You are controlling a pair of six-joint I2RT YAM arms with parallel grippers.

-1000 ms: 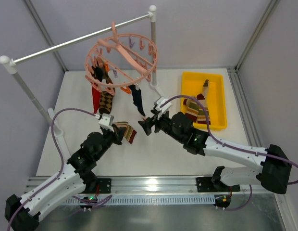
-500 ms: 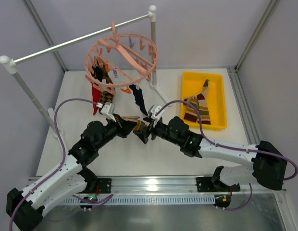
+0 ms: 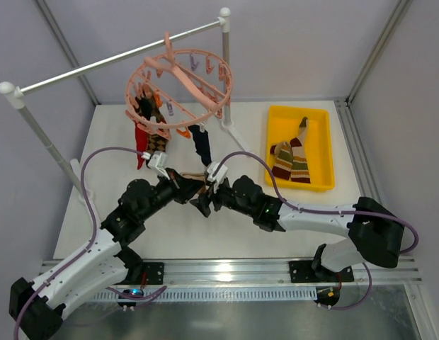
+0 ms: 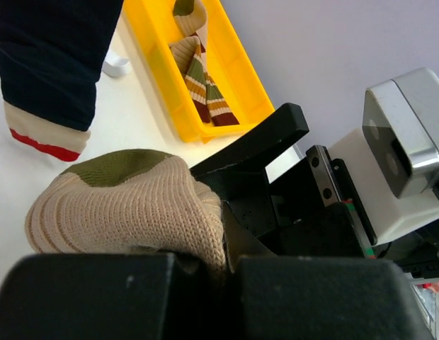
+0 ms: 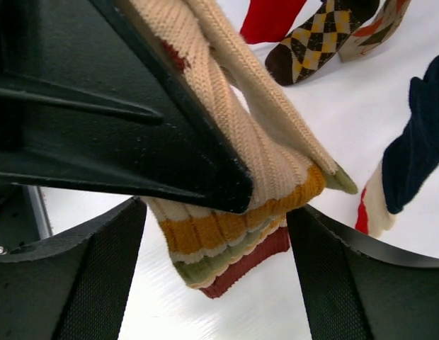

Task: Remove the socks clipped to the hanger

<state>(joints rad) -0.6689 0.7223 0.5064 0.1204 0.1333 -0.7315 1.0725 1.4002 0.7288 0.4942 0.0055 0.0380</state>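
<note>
I should close my right gripper now, because the tan sock's striped cuff (image 5: 223,231) is between my fingers, level with the sock's mustard part, and my fingers would hold the cuff.
The salmon-pink hanger (image 3: 180,81) hangs from the rail with a red sock (image 3: 140,147), an argyle sock (image 3: 157,145) and a navy sock (image 3: 202,145) still clipped to it. My left gripper (image 3: 183,188) (image 4: 230,265) is shut on a tan striped sock (image 4: 127,205) (image 5: 234,241), held above the table in the middle. My right gripper (image 3: 204,202) (image 5: 219,283) is open, and its fingers (image 5: 99,276) stand on either side of that sock's hanging striped cuff without touching it. The argyle sock (image 5: 318,35) and the navy sock (image 5: 418,142) hang just beyond.
A yellow tray (image 3: 272,142) (image 4: 163,85) at the right holds striped socks (image 3: 290,159). The grey rail (image 3: 120,60) on white posts spans the back left. Both arms meet in the table's middle, with cables looping over them.
My right gripper has moved left and brought its open fingers around the sock's cuff. The left gripper swung right with the sock, then held still.
</note>
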